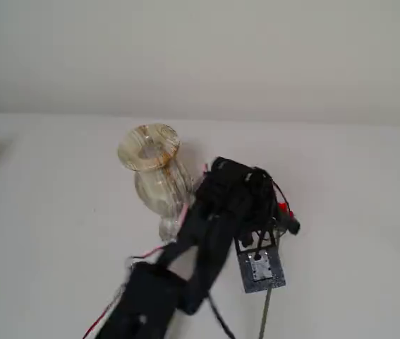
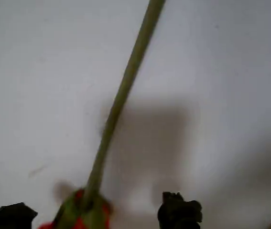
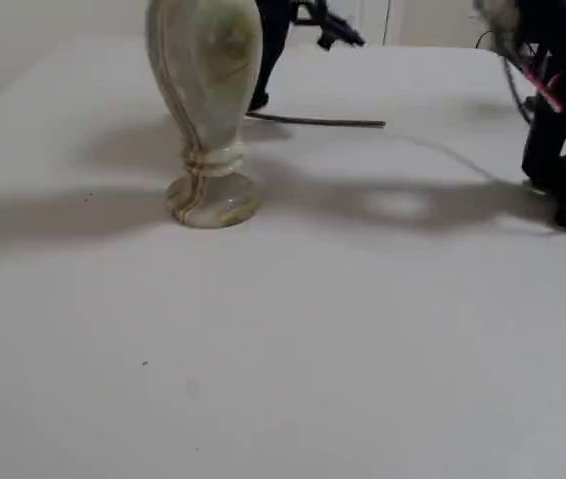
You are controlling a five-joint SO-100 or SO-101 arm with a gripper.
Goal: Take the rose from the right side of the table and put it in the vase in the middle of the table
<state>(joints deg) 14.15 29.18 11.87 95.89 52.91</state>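
My gripper is to hold the rose by its thin stem [image 1: 266, 307] next, so that it can stand the rose in the marbled vase [image 1: 150, 166].
The rose lies flat on the white table [image 1: 369, 212], to the right of the vase in a fixed view. Its thin grey-green stem [image 2: 121, 95] runs up and away in the wrist view, and the red bloom [image 2: 80, 217] sits at the bottom edge between my two black fingertips [image 2: 178, 212]. My gripper [image 1: 284, 217] is low over the bloom end, jaws apart on either side of it, with a gap showing beside the bloom. The stem also shows in both fixed views [image 1: 264, 318] [image 3: 322, 122]. The marbled vase [image 1: 150, 166] stands upright and empty-mouthed, also in a fixed view [image 3: 206, 100].
My black arm [image 1: 200, 247] reaches in from the bottom left, passing close beside the vase's foot. The arm's base and red wires [image 3: 562, 130] stand at the right edge of a fixed view. A wall edge runs behind the table.
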